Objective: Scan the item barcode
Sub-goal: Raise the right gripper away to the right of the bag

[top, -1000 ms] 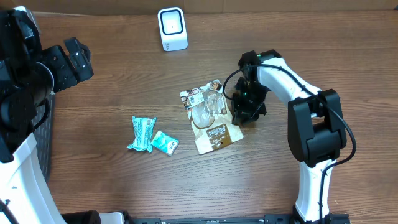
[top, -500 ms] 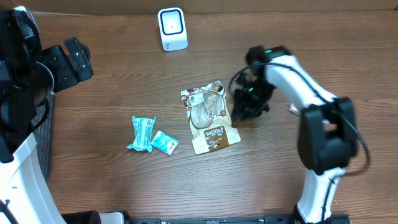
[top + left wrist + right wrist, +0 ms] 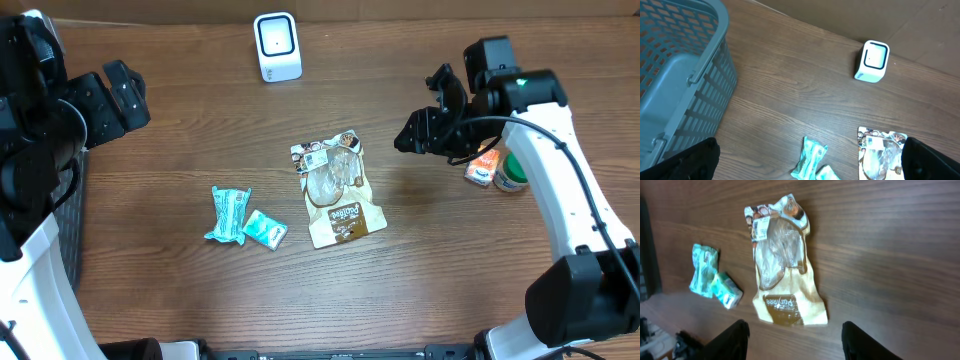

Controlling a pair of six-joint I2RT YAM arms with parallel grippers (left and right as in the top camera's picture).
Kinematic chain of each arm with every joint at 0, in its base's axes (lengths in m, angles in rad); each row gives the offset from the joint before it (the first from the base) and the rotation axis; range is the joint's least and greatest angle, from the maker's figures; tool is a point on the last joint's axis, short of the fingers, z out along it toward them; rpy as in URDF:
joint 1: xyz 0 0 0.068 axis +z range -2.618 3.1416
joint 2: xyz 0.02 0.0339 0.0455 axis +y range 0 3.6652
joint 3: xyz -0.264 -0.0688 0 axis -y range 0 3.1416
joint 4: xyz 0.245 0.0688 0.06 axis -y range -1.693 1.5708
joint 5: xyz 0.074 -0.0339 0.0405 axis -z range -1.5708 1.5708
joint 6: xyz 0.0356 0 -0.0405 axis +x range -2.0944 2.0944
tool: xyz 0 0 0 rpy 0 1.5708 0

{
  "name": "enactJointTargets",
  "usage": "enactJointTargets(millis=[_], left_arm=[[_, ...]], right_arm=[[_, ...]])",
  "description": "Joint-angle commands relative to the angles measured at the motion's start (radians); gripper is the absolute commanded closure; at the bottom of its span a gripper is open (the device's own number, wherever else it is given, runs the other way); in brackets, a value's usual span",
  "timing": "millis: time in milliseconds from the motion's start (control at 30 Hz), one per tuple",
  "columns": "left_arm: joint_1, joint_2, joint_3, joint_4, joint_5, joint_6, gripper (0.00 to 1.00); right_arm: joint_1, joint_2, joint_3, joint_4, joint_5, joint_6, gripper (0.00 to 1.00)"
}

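Note:
The left gripper will close before it reaches the pouch [image 3: 338,188], and the right gripper will grab the pouch's edge facing away from the teal packets, so the barcode on the white label stays scannable.
The item with the barcode label, a brown and clear snack pouch [image 3: 338,188], lies flat mid-table; its white label sits at the top left corner [image 3: 760,227]. The white scanner [image 3: 277,45] stands at the back of the table and also shows in the left wrist view [image 3: 871,61]. My right gripper [image 3: 425,112] hovers to the right of the pouch, raised off the table. In its wrist view the right gripper [image 3: 797,342] is open and empty, with the pouch [image 3: 785,265] beyond the fingers [image 3: 732,340]. My left gripper [image 3: 128,95] is wide open at the far left and holds nothing.
Two teal packets [image 3: 228,213] [image 3: 265,230] lie left of the pouch. A small orange box [image 3: 482,170] and a green-lidded bottle [image 3: 511,173] stand under the right arm. A grey-blue basket [image 3: 680,65] sits at the left edge.
My right gripper has lifted from the pouch's right edge, swung up and to the right and opened. The box and bottle are now uncovered. The left arm has not moved.

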Motion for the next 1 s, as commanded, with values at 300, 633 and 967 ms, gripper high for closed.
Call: enactJointTargets(millis=[300, 633, 967], left_arm=[[0.005, 0.002, 0.007, 0.004, -0.009, -0.009, 0.01], [0.005, 0.002, 0.007, 0.013, 0.012, -0.031, 0.0], [0.002, 0.006, -0.043, 0.004, 0.21, -0.117, 0.95]], right_arm=[[-0.002, 0.082, -0.302, 0.399, -0.151, -0.045, 0.33], [-0.002, 0.131, -0.309, 0.463, -0.154, -0.003, 0.33], [-0.002, 0.131, -0.309, 0.462, -0.154, -0.003, 0.33]])
